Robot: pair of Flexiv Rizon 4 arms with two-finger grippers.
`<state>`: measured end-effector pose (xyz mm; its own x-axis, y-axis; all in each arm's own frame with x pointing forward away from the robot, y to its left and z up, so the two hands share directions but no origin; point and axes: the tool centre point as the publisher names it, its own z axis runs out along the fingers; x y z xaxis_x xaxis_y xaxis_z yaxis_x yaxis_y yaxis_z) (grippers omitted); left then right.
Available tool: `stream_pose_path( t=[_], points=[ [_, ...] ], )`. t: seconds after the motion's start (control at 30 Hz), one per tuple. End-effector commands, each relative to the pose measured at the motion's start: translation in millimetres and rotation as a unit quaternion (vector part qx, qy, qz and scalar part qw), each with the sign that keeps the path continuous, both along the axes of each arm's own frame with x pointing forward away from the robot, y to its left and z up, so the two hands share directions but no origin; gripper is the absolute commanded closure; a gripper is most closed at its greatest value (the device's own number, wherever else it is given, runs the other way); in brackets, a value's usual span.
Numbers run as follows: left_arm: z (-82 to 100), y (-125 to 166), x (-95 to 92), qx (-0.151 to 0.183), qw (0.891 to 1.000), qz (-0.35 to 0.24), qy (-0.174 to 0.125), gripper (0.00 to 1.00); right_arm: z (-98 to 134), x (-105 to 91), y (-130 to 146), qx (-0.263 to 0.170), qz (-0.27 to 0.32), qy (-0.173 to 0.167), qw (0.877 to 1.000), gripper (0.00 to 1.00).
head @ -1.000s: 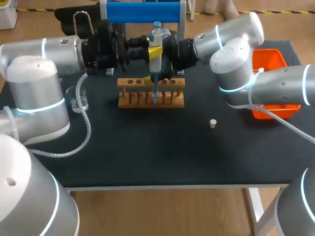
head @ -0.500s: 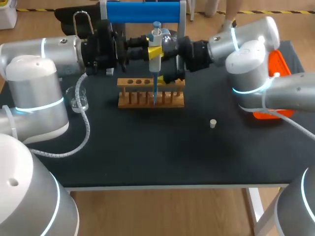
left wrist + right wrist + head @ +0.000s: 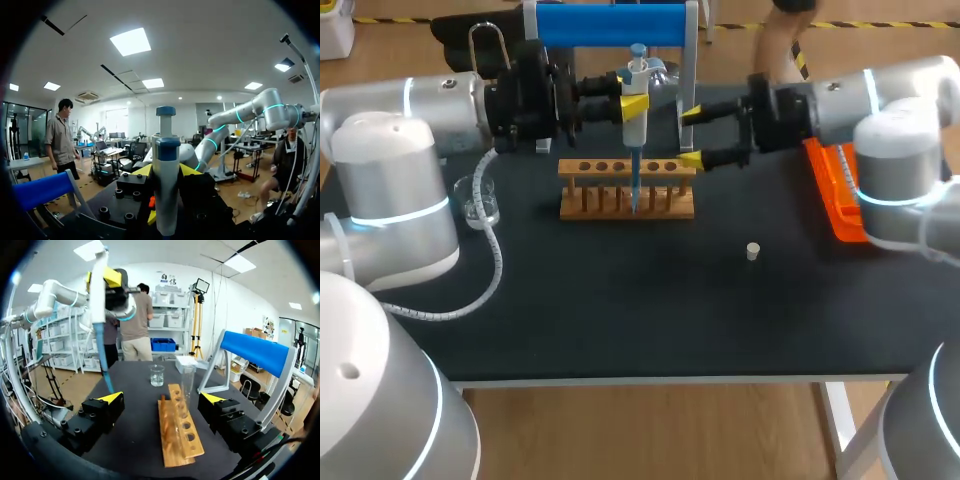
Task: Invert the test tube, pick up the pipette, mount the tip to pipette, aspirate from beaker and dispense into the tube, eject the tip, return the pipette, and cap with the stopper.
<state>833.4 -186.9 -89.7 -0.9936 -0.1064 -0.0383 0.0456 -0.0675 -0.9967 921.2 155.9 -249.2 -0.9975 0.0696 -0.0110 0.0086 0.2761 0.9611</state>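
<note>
My right gripper grabs the pipette by its lower white body (image 3: 635, 134) (image 3: 97, 311) next, since my left gripper's fingers already cover the upper part of the pipette.
My left gripper (image 3: 632, 104) is shut on the white pipette (image 3: 636, 95), which hangs upright over the wooden rack (image 3: 590, 205). Its blue tip (image 3: 634, 185) points down at the rack's middle holes. In the left wrist view the pipette (image 3: 166, 175) stands between the yellow fingers of that gripper (image 3: 166, 172). My right gripper (image 3: 690, 135) is open just right of the rack, holding nothing. From the right wrist view its gripper (image 3: 162, 398) faces the rack (image 3: 180, 427), with a clear test tube (image 3: 188, 382) upright in a far hole. The beaker (image 3: 480, 200) sits left of the rack, the stopper (image 3: 753, 251) at front right.
A stand with a blue top bar (image 3: 610, 25) rises right behind the rack. An orange bin (image 3: 835, 195) sits at the table's right edge under my right arm. My left arm's cable (image 3: 495, 265) trails over the table's left side.
My right arm has pulled back to the right, away from the pipette, with its gripper still open. The left arm and the pipette have not moved.
</note>
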Motion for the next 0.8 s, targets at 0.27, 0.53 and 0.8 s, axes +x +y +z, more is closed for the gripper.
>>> stream_pose_path(
  t=[0.27,0.53,0.8],
  points=[
    [0.1,0,0.0,-0.001,1.000,-0.001,-0.001,1.00,52,-56.6,-15,0.065,0.034,-0.012,0.997,0.00],
    [0.1,0,0.0,-0.001,1.000,-0.001,-0.001,1.00,71,-75.2,13,0.105,0.071,-0.012,0.992,0.10],
    [0.1,0,0.0,-0.001,1.000,-0.001,-0.001,1.00,82,-84.6,34,0.127,0.090,-0.003,0.988,0.21]
  ],
)
